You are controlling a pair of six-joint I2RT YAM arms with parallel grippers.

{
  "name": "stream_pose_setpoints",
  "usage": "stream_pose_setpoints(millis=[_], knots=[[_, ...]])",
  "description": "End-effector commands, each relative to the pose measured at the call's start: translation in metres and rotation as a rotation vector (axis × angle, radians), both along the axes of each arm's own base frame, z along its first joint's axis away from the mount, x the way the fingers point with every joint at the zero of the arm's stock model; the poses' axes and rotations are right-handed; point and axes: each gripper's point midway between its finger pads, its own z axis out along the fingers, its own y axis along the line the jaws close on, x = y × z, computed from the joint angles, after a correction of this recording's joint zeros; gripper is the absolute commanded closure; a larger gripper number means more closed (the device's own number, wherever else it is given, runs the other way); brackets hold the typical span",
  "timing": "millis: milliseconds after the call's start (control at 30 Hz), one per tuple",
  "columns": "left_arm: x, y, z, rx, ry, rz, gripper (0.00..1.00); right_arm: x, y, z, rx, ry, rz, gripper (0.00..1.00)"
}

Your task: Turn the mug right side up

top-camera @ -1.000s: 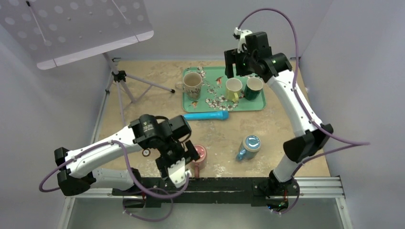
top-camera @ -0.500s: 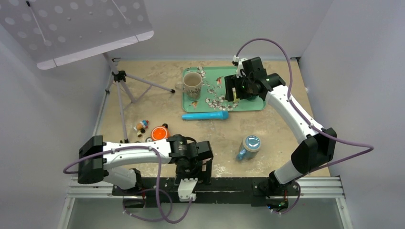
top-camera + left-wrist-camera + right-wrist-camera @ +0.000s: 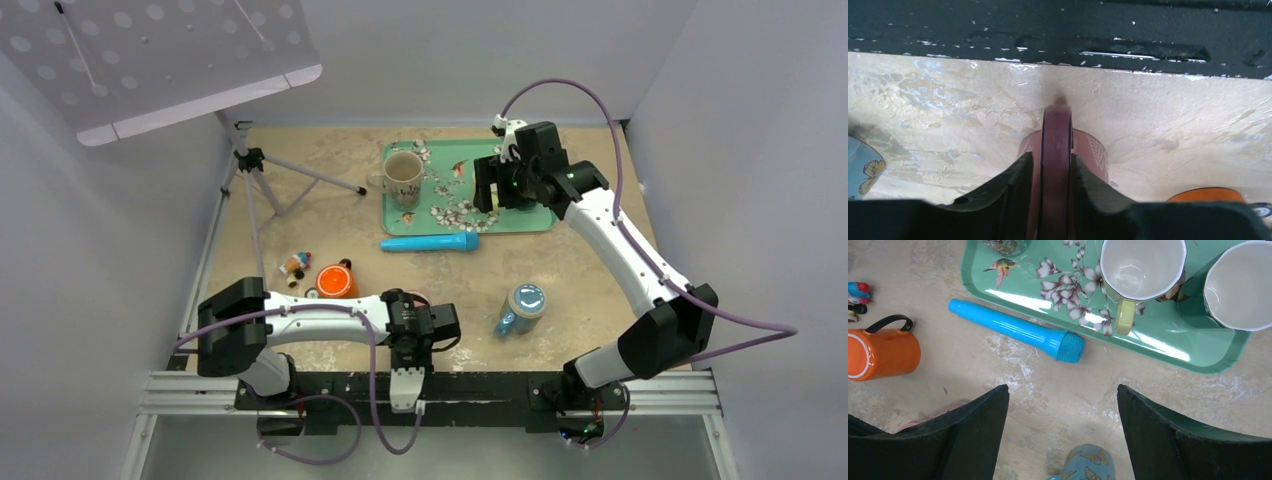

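Note:
I will grab the dark red mug by its rim (image 3: 419, 297) (image 3: 950, 407) with my right gripper to set the mug upright, and leave the mug's handle to my left gripper.
A dark red mug (image 3: 1094, 150) stands on the table near its front edge, its handle (image 3: 1056, 145) pointing at the left wrist camera. My left gripper (image 3: 1050, 157) is shut on that handle, one finger pressed on each side. From above, the left gripper (image 3: 416, 320) covers the mug, and only a pink sliver (image 3: 419, 297) shows. Whether the mug's mouth faces up or down I cannot tell. My right gripper (image 3: 1063, 390) stands open and empty; in the top view it (image 3: 497, 186) hovers over the tray (image 3: 458, 226).
A blue butterfly mug (image 3: 522, 308) stands right of the red one. An orange mug (image 3: 336, 280) stands upside down to the left, beside a small toy (image 3: 294, 265). A blue microphone (image 3: 430, 243) lies before the tray. The tray holds a beige mug (image 3: 403, 175), a yellow mug (image 3: 1140, 267) and a green mug (image 3: 1235, 285). A tripod (image 3: 250, 160) stands back left.
My left arm swung down low toward the front edge and its jaws closed on the red mug's handle. My right arm dropped lower over the tray, still open.

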Motion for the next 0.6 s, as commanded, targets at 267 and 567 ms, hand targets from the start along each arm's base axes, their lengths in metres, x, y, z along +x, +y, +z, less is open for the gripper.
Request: stream_pose_setpoints(millis=[267, 567], knots=[[0.054, -0.050, 0.067, -0.294, -0.011, 0.430, 1.00, -0.002, -0.001, 0.032, 0.062, -0.057, 0.004, 0.18], [0.091, -0.062, 0.211, -0.498, 0.569, 1.131, 1.00, -0.029, -0.023, 0.102, 0.325, -0.216, 0.025, 0.15]])
